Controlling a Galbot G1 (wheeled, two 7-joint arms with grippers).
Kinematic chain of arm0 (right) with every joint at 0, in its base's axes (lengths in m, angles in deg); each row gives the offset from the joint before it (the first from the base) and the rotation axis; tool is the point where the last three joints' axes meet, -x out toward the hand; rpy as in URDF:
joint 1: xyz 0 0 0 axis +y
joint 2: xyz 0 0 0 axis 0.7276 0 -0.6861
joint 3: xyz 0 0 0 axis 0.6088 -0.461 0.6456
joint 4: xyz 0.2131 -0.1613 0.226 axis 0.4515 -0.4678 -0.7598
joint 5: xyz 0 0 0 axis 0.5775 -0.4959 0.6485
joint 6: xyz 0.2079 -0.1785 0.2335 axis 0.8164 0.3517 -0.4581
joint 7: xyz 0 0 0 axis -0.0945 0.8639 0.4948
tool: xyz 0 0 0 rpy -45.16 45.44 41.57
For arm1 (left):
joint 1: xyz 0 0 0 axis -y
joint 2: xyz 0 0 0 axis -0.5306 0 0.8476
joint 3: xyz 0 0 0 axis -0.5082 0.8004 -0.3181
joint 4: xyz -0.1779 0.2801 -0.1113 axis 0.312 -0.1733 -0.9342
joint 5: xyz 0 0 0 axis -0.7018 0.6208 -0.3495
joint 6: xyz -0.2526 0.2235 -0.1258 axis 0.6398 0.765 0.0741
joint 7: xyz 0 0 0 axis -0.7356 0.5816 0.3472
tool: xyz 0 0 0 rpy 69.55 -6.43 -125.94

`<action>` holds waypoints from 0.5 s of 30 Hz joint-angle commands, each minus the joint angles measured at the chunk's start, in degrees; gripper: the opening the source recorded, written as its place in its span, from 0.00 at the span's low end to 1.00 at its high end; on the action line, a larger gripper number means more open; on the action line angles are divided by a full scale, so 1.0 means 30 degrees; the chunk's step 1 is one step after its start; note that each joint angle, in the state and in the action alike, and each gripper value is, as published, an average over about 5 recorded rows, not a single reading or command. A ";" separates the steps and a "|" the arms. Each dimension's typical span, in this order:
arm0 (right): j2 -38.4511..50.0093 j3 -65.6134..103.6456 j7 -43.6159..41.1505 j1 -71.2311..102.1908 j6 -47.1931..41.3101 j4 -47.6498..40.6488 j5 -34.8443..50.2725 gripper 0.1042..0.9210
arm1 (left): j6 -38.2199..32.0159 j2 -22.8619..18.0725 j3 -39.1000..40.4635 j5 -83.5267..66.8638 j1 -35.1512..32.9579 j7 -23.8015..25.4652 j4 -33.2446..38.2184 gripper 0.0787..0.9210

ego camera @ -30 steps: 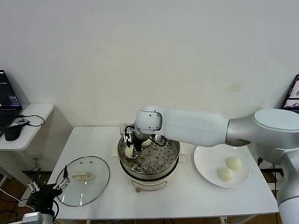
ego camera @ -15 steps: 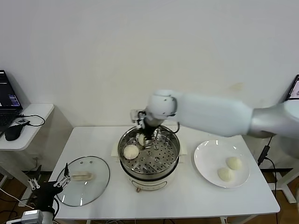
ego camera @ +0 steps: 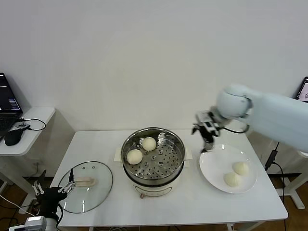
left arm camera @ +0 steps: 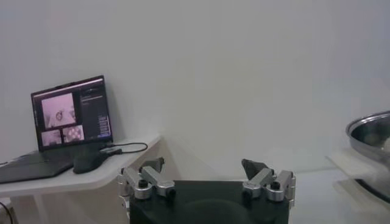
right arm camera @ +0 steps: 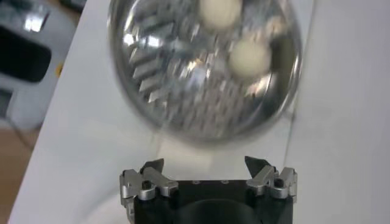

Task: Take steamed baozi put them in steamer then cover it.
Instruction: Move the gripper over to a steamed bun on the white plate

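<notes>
My right gripper grips the plate's baozi closest to the steamer by its rounded sides next, to load the steamer's tray [ego camera: 159, 163] [right arm camera: 195, 79].
The steamer [ego camera: 153, 161] stands mid-table with two steamed baozi [ego camera: 149, 143] [ego camera: 134, 156] on its perforated tray. Two more baozi [ego camera: 240, 168] [ego camera: 232, 179] lie on the white plate [ego camera: 214, 166] to its right. The cover [ego camera: 94, 171] lies flat on the table left of the steamer. My right gripper [ego camera: 204, 137] hangs open and empty above the plate's near-steamer edge. In the right wrist view, the right gripper [right arm camera: 204, 164] looks back at the steamer [right arm camera: 183, 79] and its baozi [right arm camera: 250, 58]. My left gripper [ego camera: 53, 187] is parked open off the table's front left corner.
A side desk [ego camera: 29, 122] with a laptop [left arm camera: 72, 112] and mouse stands to the left. The left wrist view catches the steamer rim [left arm camera: 372, 131]. The white table [ego camera: 96, 144] has bare surface behind the cover. A wall is close behind.
My right gripper opened over the steamer, left a second baozi on the tray, then lifted and swung right to the plate's edge. The left arm shifted slightly to the right.
</notes>
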 commanded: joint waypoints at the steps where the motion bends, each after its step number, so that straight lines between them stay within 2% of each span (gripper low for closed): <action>1: 0.4500 0.3075 -0.0812 0.5022 0.1971 0.0659 -0.4309 0.88 | 0.0014 -0.0060 -0.0038 0.0064 -0.0093 -0.0001 -0.0065 0.88; 7: 0.4773 0.7438 0.0097 1.1054 0.2223 -0.0073 -0.5692 0.88 | 0.0006 -0.0219 -0.0015 0.0241 -0.0193 0.0010 -0.0203 0.88; 15: 0.3876 1.1318 0.0754 1.5365 0.2270 -0.1296 -0.7012 0.88 | 0.0025 -0.0370 -0.0051 0.0374 -0.0232 0.0034 -0.0269 0.88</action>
